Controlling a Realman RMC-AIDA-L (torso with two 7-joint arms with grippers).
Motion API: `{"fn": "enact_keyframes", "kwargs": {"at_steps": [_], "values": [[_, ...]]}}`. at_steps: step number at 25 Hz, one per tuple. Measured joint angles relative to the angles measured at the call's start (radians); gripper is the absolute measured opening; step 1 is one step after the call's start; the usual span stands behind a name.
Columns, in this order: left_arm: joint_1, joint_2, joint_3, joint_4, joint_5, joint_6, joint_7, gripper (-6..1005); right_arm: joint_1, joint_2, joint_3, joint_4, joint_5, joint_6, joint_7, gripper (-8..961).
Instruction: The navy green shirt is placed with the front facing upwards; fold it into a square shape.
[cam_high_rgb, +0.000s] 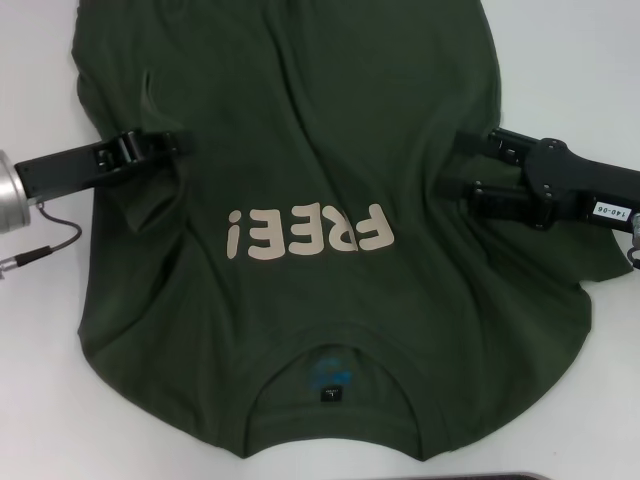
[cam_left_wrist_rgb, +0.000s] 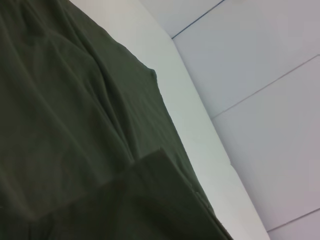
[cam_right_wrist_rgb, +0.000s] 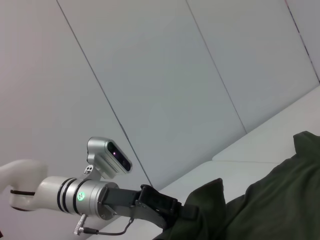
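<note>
My left gripper opens now, since in the head view the folded side rests over the shirt's body (cam_high_rgb: 215, 170) and would lie there.
The navy green shirt (cam_high_rgb: 330, 140) lies front up on the white table, its collar nearest me and cream letters "FREE!" (cam_high_rgb: 305, 232) across the chest. My left gripper (cam_high_rgb: 183, 147) reaches in from the left at mid-body. It is shut on a bunched fold of the shirt's side, and creases run out from it. The right wrist view shows that same left gripper (cam_right_wrist_rgb: 172, 210) with cloth gathered at its tip. My right gripper (cam_high_rgb: 462, 168) lies low over the shirt's right side with its two black fingers (cam_high_rgb: 480, 143) apart and cloth showing between them.
The white table (cam_high_rgb: 40, 400) shows bare at both sides of the shirt. A cable (cam_high_rgb: 50, 235) hangs from the left arm. A dark object's edge (cam_high_rgb: 500, 476) sits at the near table edge. The left wrist view shows the shirt's folded side (cam_left_wrist_rgb: 150, 175) near the table's edge (cam_left_wrist_rgb: 200, 145).
</note>
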Motion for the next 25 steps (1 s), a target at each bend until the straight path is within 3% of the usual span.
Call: {"fn": "enact_keyframes", "kwargs": {"at_steps": [12, 13, 25], "values": [[-0.006, -0.009, -0.003, -0.012, -0.007, -0.011, 0.001, 28, -0.006, -0.001, 0.005, -0.001, 0.003, 0.0, 0.0, 922], [-0.001, -0.009, -0.007, -0.012, -0.008, -0.028, 0.001, 225, -0.006, -0.001, 0.006, -0.001, 0.003, 0.0, 0.0, 922], [0.008, -0.01, -0.002, -0.021, -0.009, -0.032, -0.001, 474, -0.006, -0.002, 0.009, -0.007, 0.003, 0.0, 0.004, 921]]}}
